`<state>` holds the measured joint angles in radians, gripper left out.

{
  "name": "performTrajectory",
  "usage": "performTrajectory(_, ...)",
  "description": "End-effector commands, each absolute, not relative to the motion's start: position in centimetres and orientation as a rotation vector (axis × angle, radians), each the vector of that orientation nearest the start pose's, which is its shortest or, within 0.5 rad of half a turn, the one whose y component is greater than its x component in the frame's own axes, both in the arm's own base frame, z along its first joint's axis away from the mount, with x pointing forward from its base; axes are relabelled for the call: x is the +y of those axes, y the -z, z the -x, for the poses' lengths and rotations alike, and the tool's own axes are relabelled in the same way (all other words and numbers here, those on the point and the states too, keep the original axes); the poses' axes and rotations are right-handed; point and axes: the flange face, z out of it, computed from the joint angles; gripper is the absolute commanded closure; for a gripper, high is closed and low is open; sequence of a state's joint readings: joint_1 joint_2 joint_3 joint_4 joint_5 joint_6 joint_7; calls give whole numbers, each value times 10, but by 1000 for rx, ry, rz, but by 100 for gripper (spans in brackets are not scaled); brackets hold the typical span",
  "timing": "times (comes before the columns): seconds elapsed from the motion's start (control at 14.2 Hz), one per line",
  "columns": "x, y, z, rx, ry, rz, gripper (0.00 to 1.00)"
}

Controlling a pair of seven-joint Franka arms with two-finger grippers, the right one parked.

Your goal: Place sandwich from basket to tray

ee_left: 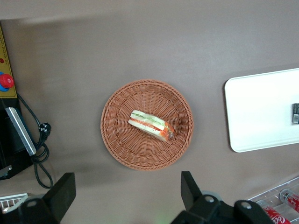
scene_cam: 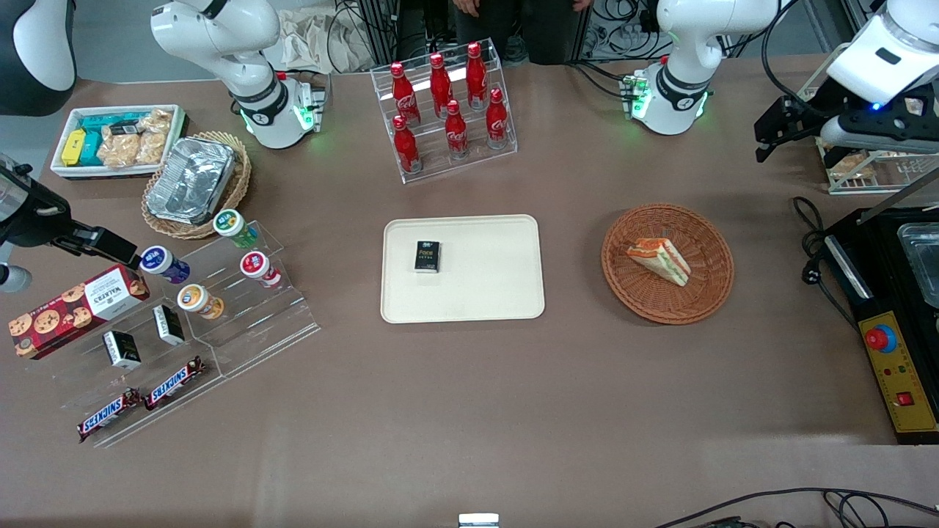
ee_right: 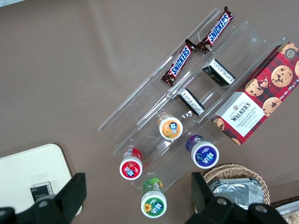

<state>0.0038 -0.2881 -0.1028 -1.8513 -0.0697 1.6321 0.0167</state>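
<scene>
The sandwich is in the basket and should go onto the cream tray [scene_cam: 484, 293]. My gripper will pick it up by its wide end [scene_cam: 645, 250] next.
The sandwich [scene_cam: 658, 259] [ee_left: 151, 125], a white wedge with orange-red and green layers, lies on its side in the round reddish-brown wicker basket [scene_cam: 706, 287] [ee_left: 119, 140]. The cream tray [scene_cam: 484, 293] [ee_left: 259, 112] lies flat beside the basket, toward the parked arm's end, with a small black box [scene_cam: 427, 257] [ee_left: 295, 114] on it. My gripper [scene_cam: 769, 139] [ee_left: 127, 187] hangs high above the table, farther from the front camera than the basket and toward the working arm's end. It is open, its two black fingers spread wide over bare table with nothing between them.
A clear rack of red cola bottles [scene_cam: 446, 103] stands farther from the front camera than the tray. A black machine with a red button [scene_cam: 880, 339] and a coiled cable [scene_cam: 810, 253] lie at the working arm's end. A clear snack stand [scene_cam: 183, 323] sits toward the parked arm's end.
</scene>
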Motion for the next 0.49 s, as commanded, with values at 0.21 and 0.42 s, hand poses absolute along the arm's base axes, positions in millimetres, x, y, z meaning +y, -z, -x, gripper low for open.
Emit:
performTrajectory(0.21, -67, -636, -479, -365, 67, 3180, 0)
performTrajectory(0.42, -83, -627, -486, -631, 37, 3148, 0)
